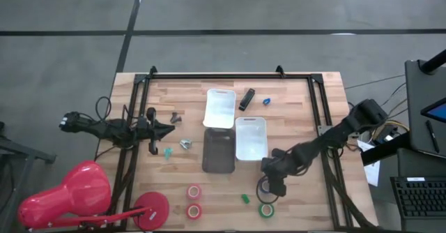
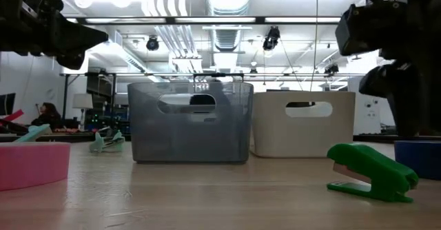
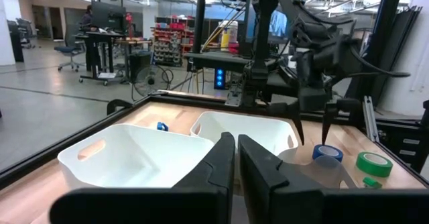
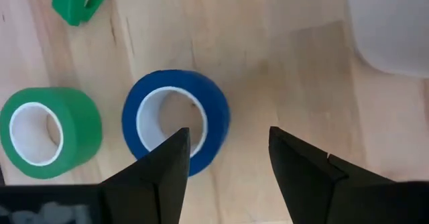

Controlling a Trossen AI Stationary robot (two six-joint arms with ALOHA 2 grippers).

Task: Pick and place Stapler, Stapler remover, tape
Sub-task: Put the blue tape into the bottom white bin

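Note:
The right gripper grabs the blue tape roll by its ring side [image 4: 216, 117] next, to place the tape roll in the white tray [image 4: 392, 23].
My right gripper [image 4: 228, 150] points down, open, just above the blue tape roll [image 4: 175, 120] near the table's front right. One finger stands over the roll's rim, the other beyond the roll over bare wood. The roll lies flat. Beside it lie a green tape roll [image 1: 266, 209] and a small green stapler-like piece [image 1: 245, 199]. Two red tape rolls [image 1: 194, 190] lie flat at the front centre. A black stapler [image 1: 247, 99] lies at the back. My left gripper [image 1: 167, 130] waits shut and level at the table's left.
Two white trays [image 1: 219, 107] [image 1: 251, 137] and a dark grey tray [image 1: 218, 151] stand mid-table, the nearer white one close behind my right gripper. Small teal [image 1: 168, 151], silver [image 1: 185, 144] and blue [image 1: 266, 101] pieces lie scattered. A black frame [image 1: 327, 156] edges the table.

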